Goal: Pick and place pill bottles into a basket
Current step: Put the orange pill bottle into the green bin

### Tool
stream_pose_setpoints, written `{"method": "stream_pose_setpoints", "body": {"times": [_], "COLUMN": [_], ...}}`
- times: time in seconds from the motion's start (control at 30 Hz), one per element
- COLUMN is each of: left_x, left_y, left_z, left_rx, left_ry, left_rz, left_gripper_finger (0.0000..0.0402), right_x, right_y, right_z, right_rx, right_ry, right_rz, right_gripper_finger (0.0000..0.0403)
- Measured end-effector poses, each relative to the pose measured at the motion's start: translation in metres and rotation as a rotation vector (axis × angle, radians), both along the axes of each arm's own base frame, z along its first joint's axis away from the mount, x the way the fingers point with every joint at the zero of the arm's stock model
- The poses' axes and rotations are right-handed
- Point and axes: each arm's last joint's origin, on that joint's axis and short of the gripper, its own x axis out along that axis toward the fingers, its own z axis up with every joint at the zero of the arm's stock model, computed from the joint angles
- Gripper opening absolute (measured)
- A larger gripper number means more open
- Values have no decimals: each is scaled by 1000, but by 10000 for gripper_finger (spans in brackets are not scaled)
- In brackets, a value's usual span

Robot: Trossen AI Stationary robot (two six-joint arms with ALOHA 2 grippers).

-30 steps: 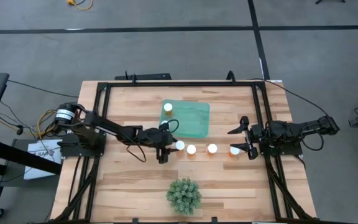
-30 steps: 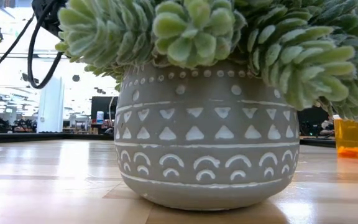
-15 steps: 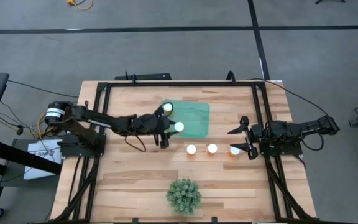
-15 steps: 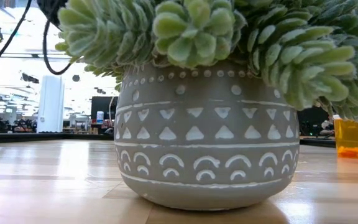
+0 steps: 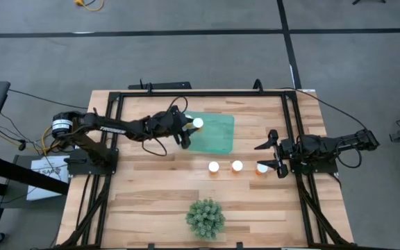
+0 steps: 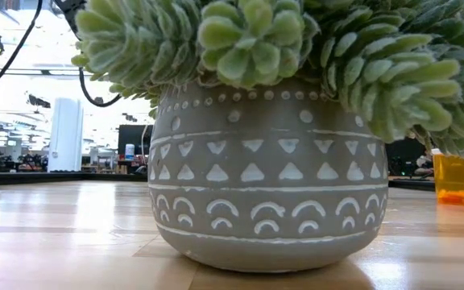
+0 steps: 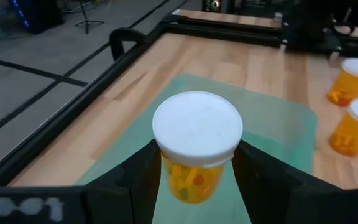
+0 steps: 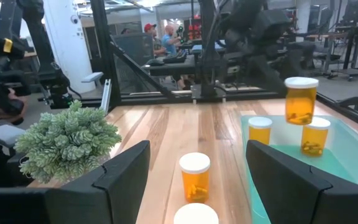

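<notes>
The amber bottle (image 7: 192, 180) hangs above the teal basket (image 7: 272, 143) and would drop. My left gripper lowers it into the basket next, and only then releases it.
My left gripper (image 5: 187, 132) is shut on a pill bottle (image 7: 196, 146), amber with a white cap (image 5: 198, 123), above the left part of the teal basket (image 5: 214, 135). The right wrist view shows two more bottles (image 8: 260, 130) (image 8: 316, 138) standing in the basket, below the held one (image 8: 301, 99). Three bottles stand in a row on the table (image 5: 214, 167) (image 5: 237, 165) (image 5: 262, 167). My right gripper (image 5: 275, 155) is open at the table's right; the rightmost bottle stands just beside its near finger. My left gripper pinches the bottle's amber body (image 7: 169, 177), just under the white cap, between its two fingers (image 7: 135, 180). The fingers come about level from the table's left. The bottle stands upright in the hold, lifted clear above the basket.
A spiky green plant in a patterned grey pot (image 5: 205, 217) stands near the table's near edge and fills the low view (image 6: 268, 169). A black frame (image 5: 200, 94) runs round the table. People show in the room beyond (image 8: 166, 34).
My left gripper has lifted one bottle out of the row and carried it toward the table's far edge, over the basket's left part. The bottle has stayed upright and is now clear of the table. My right arm has kept still.
</notes>
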Motion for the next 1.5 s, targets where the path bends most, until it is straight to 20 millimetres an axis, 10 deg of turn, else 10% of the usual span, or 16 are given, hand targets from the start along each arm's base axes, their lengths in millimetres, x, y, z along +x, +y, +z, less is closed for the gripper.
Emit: {"method": "stream_pose_setpoints", "body": {"times": [0.57,1.5], "left_x": [49,46], "left_y": [37,51], "left_z": [-33,-33], "left_rx": [-120,-146], "left_ry": [168,139], "left_rz": [5,120], "left_gripper_finger": [176,231], "right_x": [0,0], "right_y": [0,0], "right_z": [0,0], "right_rx": [0,0], "right_ry": [1,1], "right_rz": [0,0], "right_gripper_finger": [260,260]}}
